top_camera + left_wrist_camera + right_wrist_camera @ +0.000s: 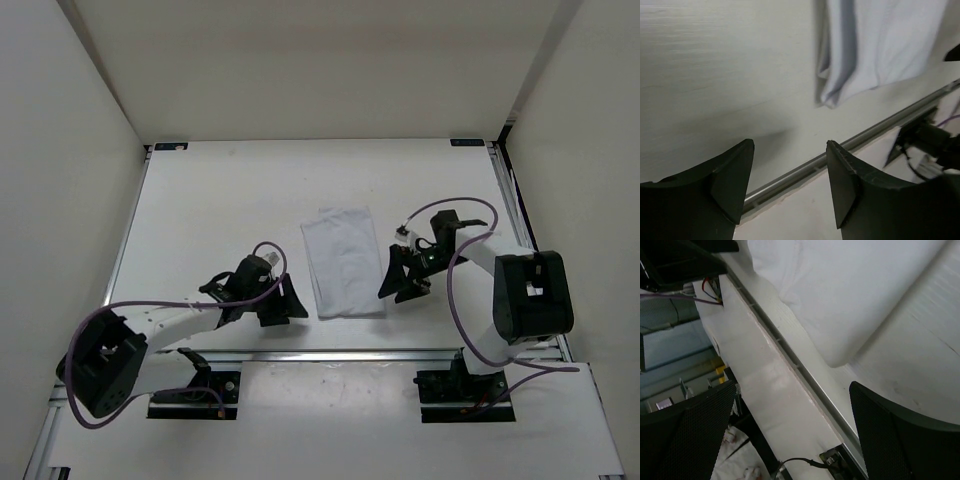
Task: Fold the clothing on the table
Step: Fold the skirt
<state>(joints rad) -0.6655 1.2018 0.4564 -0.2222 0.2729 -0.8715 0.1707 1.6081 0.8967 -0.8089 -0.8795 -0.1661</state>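
Note:
I should next fold the near edge of the clothing (344, 262) over its far half, so I need to grab it by its near folded corner with my right gripper.
The clothing (344, 262) is a white piece of fabric lying folded into a narrow rectangle in the middle of the table (220, 210). My left gripper (290, 302) is just left of its near corner, jaws open and empty. In the left wrist view the clothing (880, 45) lies ahead of the fingers (735, 175), apart from them. My right gripper (392, 280) stands just right of the clothing's near right corner, open wide with nothing held. The right wrist view shows the clothing (850, 290) with its rounded folded corner beyond the fingertips (890, 425).
A metal rail (330, 354) runs along the table's near edge, close under both grippers. White upright walls (60, 150) enclose the left, right and back sides. Purple cables (460, 300) loop off both arms.

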